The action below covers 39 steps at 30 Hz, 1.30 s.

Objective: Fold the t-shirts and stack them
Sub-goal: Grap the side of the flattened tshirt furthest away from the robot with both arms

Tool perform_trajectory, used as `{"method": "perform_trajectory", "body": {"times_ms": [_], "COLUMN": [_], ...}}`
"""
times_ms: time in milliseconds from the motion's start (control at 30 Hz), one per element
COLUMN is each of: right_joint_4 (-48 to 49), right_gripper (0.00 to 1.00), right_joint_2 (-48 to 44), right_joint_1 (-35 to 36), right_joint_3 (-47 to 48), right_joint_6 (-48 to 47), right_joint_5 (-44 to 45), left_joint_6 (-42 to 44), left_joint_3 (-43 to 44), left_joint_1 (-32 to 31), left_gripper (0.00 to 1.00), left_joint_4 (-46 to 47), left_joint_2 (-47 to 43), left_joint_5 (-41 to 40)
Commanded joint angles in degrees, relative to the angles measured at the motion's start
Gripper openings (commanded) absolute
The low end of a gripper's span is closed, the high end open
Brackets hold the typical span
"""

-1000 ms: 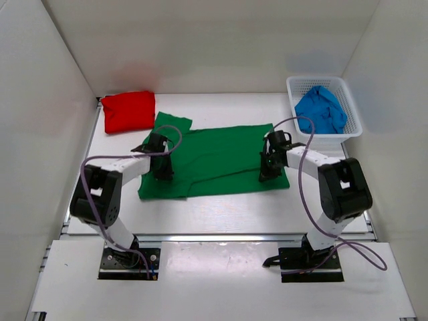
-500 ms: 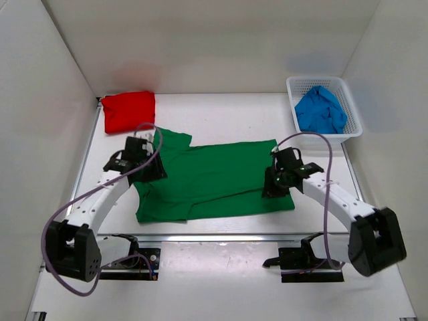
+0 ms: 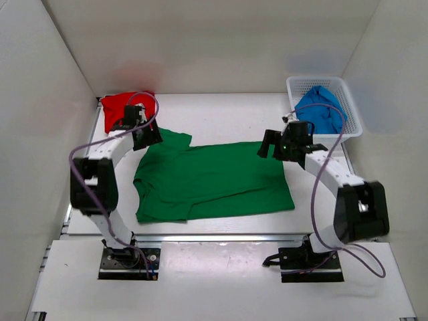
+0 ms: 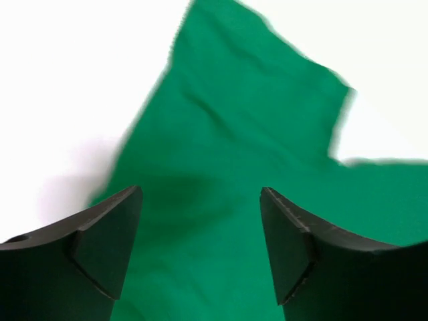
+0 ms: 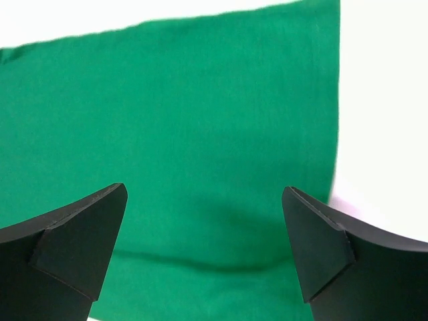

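My left gripper will next grab the t-shirt by the shoulder edge at its far sleeve, to fold the far side of the green t-shirt (image 3: pixel 210 180) over.
The green t-shirt (image 3: pixel 210 180) lies spread across the middle of the table, sleeves at the left, with a shallow crease along its near part. The red t-shirt (image 3: pixel 115 108) sits folded at the back left. The blue t-shirt (image 3: pixel 325 110) is bunched in the basket. My left gripper (image 3: pixel 143 136) hovers open over the green shirt's far sleeve (image 4: pixel 234 134), nothing between its fingers (image 4: pixel 107 234). My right gripper (image 3: pixel 270 144) hangs open above the shirt's far right hem (image 5: pixel 200 114), also empty.
The white lattice basket (image 3: pixel 352 101) stands at the back right, just behind the right arm. White enclosure walls close in the left, right and back sides. Both arms' cables loop above the table.
Both grippers opened and let go of the green t-shirt, then rose and swung toward the back of the table. The shirt now lies flat.
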Motion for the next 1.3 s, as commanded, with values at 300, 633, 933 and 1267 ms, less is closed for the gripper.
{"method": "perform_trajectory", "body": {"times_ms": [300, 633, 933, 1267], "right_joint_4": [-3.49, -10.18, -14.05, -18.88], "right_gripper": [0.99, 0.99, 0.97, 0.66], "right_joint_2": [22.09, 31.69, 35.38, 43.1], "right_joint_1": [-2.02, -1.41, -0.09, -0.09], "right_joint_3": [22.54, 30.83, 33.81, 44.09], "right_joint_6": [0.05, 1.11, 2.17, 1.55], "right_joint_5": [7.07, 9.44, 10.41, 13.23], "left_joint_6": [5.87, 7.02, 6.93, 8.6], "left_joint_3": [27.62, 23.7, 20.0, 20.35], "left_joint_1": [0.21, -0.41, -0.23, -0.14], "left_gripper": [0.79, 0.61, 0.12, 0.0], "left_joint_4": [-5.93, -7.01, -6.48, -7.97], "left_joint_2": [24.02, 24.48, 22.63, 21.84], "left_joint_5": [-5.52, -5.61, -2.09, -0.25]}}
